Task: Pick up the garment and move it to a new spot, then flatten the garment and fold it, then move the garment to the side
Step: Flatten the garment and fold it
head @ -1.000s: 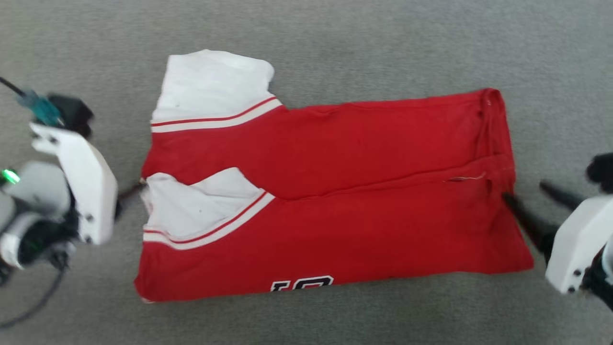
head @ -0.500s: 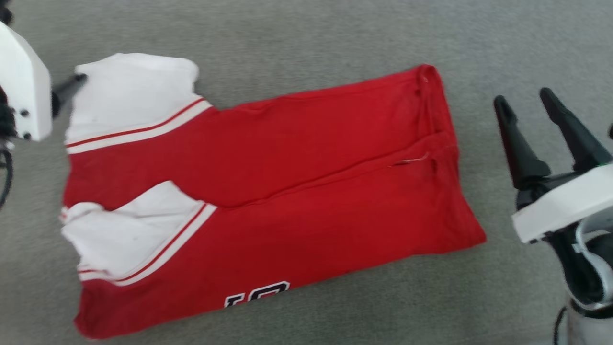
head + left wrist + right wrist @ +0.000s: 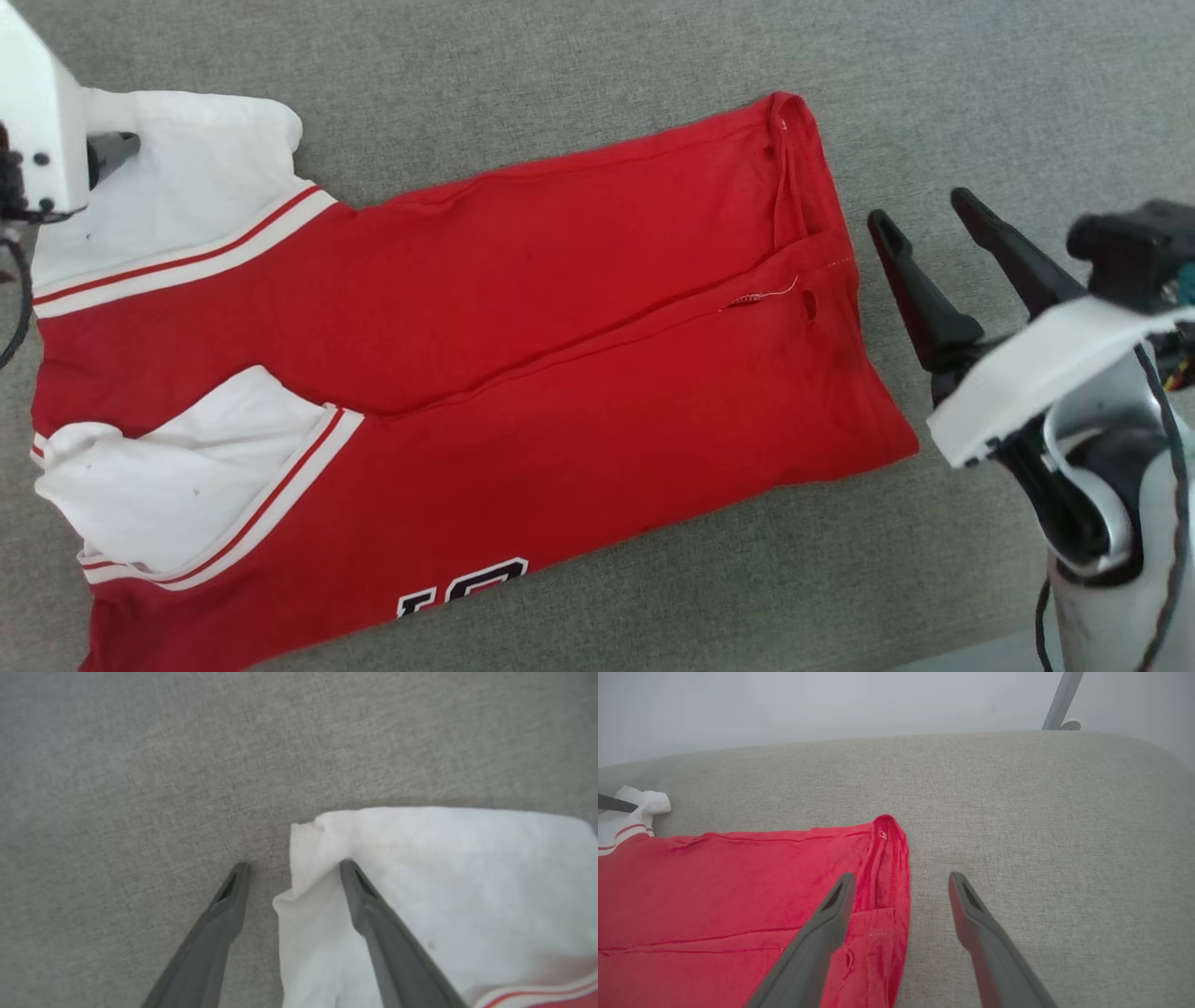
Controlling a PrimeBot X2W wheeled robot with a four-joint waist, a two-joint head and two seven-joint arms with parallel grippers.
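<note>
My left gripper should next grab the far white sleeve by that folded corner (image 3: 305,868), because a small fold shows there while the rest lies flat.
The garment (image 3: 560,355) lies on a grey fabric surface, folded lengthwise, with its white sleeves at the left and its red hem at the right. A cut-off white-outlined black number shows at its near edge. My left gripper (image 3: 121,147) is over the far white sleeve (image 3: 444,872). It is open (image 3: 294,867), with one finger above the sleeve's corner and the other above bare fabric. My right gripper (image 3: 924,217) stands open just right of the hem (image 3: 887,858). In the right wrist view (image 3: 902,877) one finger is over the hem and the other over the surface. Neither holds anything.
The grey surface (image 3: 597,56) reaches all round the garment. Its rounded far edge (image 3: 924,737) meets a pale wall, where a slanted metal pole (image 3: 1059,700) stands at the right. A paler strip shows past the near right edge (image 3: 980,653).
The head camera has shifted. Relative to the garment, my left gripper went from the near folded sleeve to the far sleeve, and my right gripper from the near hem corner to beside the hem's middle.
</note>
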